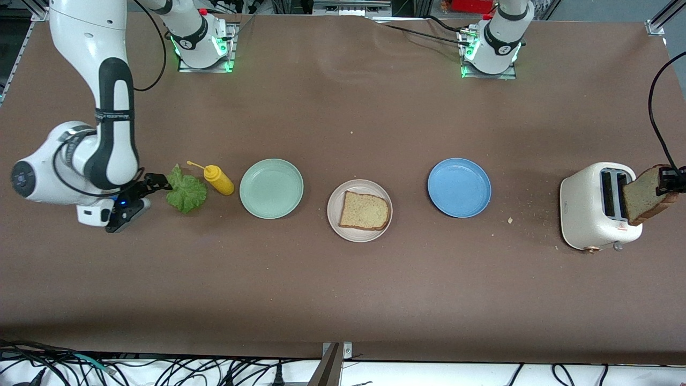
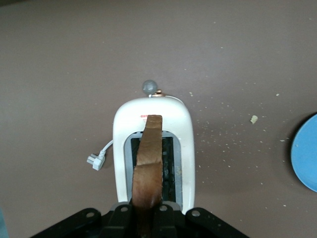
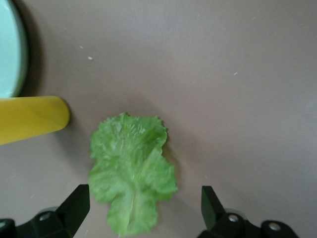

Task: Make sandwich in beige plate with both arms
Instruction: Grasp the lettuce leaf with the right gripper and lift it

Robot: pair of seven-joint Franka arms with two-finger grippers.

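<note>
The lettuce leaf needs to lie over the bread slice, so my right gripper should grab it by its stem end (image 3: 130, 222) next.
The beige plate (image 1: 335, 201) lies mid-table with one toasted bread slice (image 1: 364, 211) flat on it. A second slice (image 1: 643, 195) (image 2: 148, 163) hangs edge-up over the white toaster (image 1: 592, 206) (image 2: 124, 148), just above its slots, and my left gripper (image 1: 670, 180) (image 2: 147, 218) is shut on it. The green lettuce leaf (image 1: 185, 190) (image 3: 131, 168) lies on the table toward the right arm's end. My right gripper (image 1: 154, 194) (image 3: 144, 203) is low over the leaf, open, one finger on each side of its stem end and neither touching it.
A yellow mustard bottle (image 1: 217, 178) (image 3: 29, 119) lies beside the lettuce, then a mint-green plate (image 1: 271, 188) (image 3: 7, 49). A blue plate (image 1: 459, 187) (image 2: 307, 158) sits between the beige plate and the toaster. Crumbs are scattered round the toaster, and its plug (image 2: 95, 161) lies beside it.
</note>
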